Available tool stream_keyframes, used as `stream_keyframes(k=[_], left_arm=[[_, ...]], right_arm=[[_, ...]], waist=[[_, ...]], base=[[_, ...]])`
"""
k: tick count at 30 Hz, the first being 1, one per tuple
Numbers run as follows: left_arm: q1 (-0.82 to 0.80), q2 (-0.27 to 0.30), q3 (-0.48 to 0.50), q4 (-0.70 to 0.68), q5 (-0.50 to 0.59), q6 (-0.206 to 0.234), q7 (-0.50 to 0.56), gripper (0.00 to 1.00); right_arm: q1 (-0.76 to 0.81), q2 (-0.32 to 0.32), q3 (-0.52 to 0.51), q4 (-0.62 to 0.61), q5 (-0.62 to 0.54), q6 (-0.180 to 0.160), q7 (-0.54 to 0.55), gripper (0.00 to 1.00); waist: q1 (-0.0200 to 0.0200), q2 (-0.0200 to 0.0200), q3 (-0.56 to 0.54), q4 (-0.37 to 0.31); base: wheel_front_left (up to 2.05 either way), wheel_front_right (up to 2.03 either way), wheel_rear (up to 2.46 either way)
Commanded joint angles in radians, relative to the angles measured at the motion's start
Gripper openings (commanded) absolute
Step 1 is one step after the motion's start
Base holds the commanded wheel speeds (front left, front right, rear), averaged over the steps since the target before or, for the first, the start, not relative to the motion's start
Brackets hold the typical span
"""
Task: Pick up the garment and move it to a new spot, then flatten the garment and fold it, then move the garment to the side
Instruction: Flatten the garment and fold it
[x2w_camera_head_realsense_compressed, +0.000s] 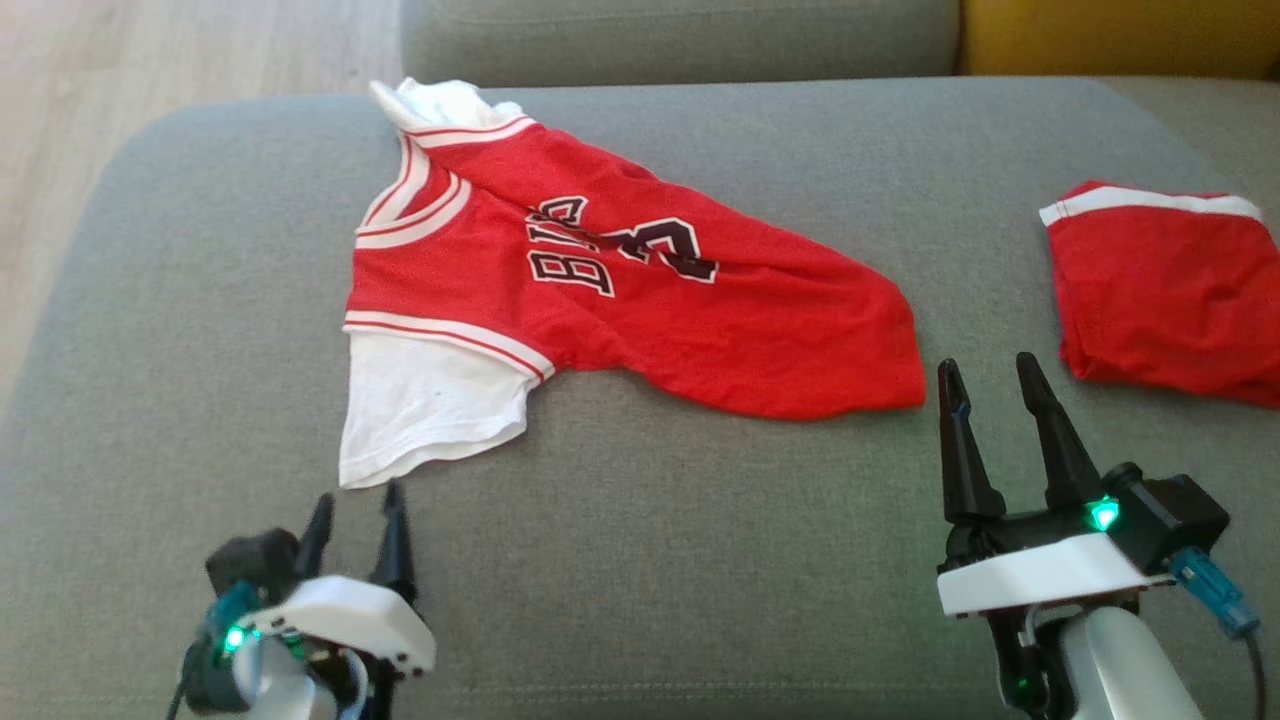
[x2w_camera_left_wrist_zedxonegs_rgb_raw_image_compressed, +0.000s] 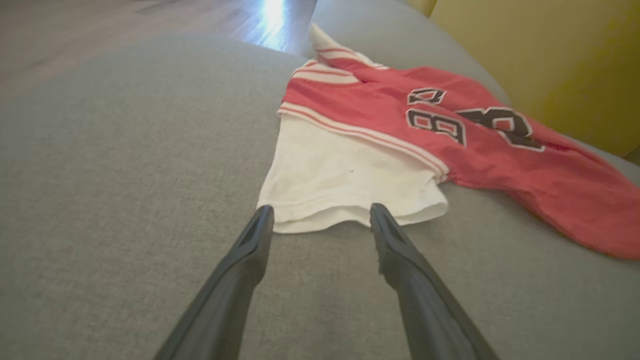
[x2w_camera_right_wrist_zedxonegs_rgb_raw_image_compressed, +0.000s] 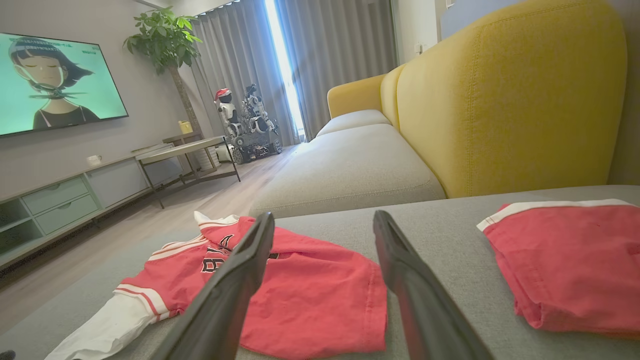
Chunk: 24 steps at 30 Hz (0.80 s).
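I will pinch the white sleeve with my left gripper next, by its hem edge (x2w_camera_head_realsense_compressed: 393, 469). That edge curves up off the cushion (x2w_camera_head_realsense_compressed: 700, 560) while the rest lies flat.
The garment (x2w_camera_head_realsense_compressed: 640, 290) is a red jersey with white sleeves and black lettering, lying loosely crumpled on the grey sofa cushion (x2w_camera_head_realsense_compressed: 700, 560). Its near white sleeve (x2w_camera_left_wrist_zedxonegs_rgb_raw_image_compressed: 345, 180) ends just beyond the tips of my left gripper (x2w_camera_head_realsense_compressed: 357, 505), which stands open and empty; in the left wrist view that gripper (x2w_camera_left_wrist_zedxonegs_rgb_raw_image_compressed: 321, 214) frames the sleeve hem. My right gripper (x2w_camera_head_realsense_compressed: 990, 375) is open and empty too, just right of the jersey's red hem corner (x2w_camera_head_realsense_compressed: 900, 390). From the right wrist, the right gripper (x2w_camera_right_wrist_zedxonegs_rgb_raw_image_compressed: 324, 220) points over the jersey (x2w_camera_right_wrist_zedxonegs_rgb_raw_image_compressed: 300, 295).
A folded red garment with a white band (x2w_camera_head_realsense_compressed: 1165, 290) lies at the cushion's right side. A second grey cushion (x2w_camera_head_realsense_compressed: 680, 40) and a yellow sofa back (x2w_camera_right_wrist_zedxonegs_rgb_raw_image_compressed: 510, 100) lie beyond. Wooden floor (x2w_camera_head_realsense_compressed: 150, 60) is to the left, past the cushion's edge.
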Motion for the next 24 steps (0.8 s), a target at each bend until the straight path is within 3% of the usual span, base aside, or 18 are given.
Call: stream_keyframes(k=[1, 6, 11, 21, 22, 23, 24], left_arm=[[-0.078, 0.015, 0.044, 0.004, 0.004, 0.019, 0.007, 1.0], [-0.163, 0.049, 0.074, 0.142, 0.009, 0.065, 0.032, 1.0], [-0.23, 0.072, 0.09, 0.259, 0.001, 0.078, 0.047, 1.0], [-0.289, 0.063, 0.053, 0.402, -0.017, 0.019, 0.104, 1.0], [-0.292, 0.061, 0.048, 0.412, -0.018, 0.011, 0.108, 0.92], [-0.295, 0.058, 0.043, 0.421, -0.02, 0.003, 0.111, 0.18], [-0.298, 0.056, 0.04, 0.428, -0.022, -0.003, 0.112, 0.0]], right_arm=[[-0.027, -0.003, 0.026, -0.036, 0.0, 0.007, -0.01, 1.0], [-0.032, -0.003, 0.034, -0.038, -0.002, 0.007, -0.009, 1.0], [-0.038, -0.003, 0.031, -0.038, -0.001, 0.007, -0.01, 1.0], [-0.045, -0.003, 0.016, -0.036, 0.003, 0.007, -0.01, 1.0], [-0.045, -0.003, 0.015, -0.036, 0.004, 0.007, -0.01, 1.0], [-0.046, -0.003, 0.014, -0.035, 0.004, 0.007, -0.011, 1.0], [-0.047, -0.003, 0.014, -0.034, 0.004, 0.007, -0.011, 1.0]], waist=[[0.0, -0.0001, 0.011, -0.01], [0.0, -0.0001, 0.039, -0.039], [0.0, -0.0001, 0.062, -0.063], [0.0, -0.0001, 0.079, -0.078], [0.0, -0.0001, 0.079, -0.077], [0.0, -0.0001, 0.079, -0.076], [0.0, -0.0001, 0.079, -0.075]], base=[[0.0, 0.0, 0.0], [0.0, 0.0, 0.0], [0.0, 0.0, 0.0], [0.0, 0.0, 0.0], [0.0, 0.0, 0.0], [0.0, 0.0, 0.0], [0.0, 0.0, 0.0]])
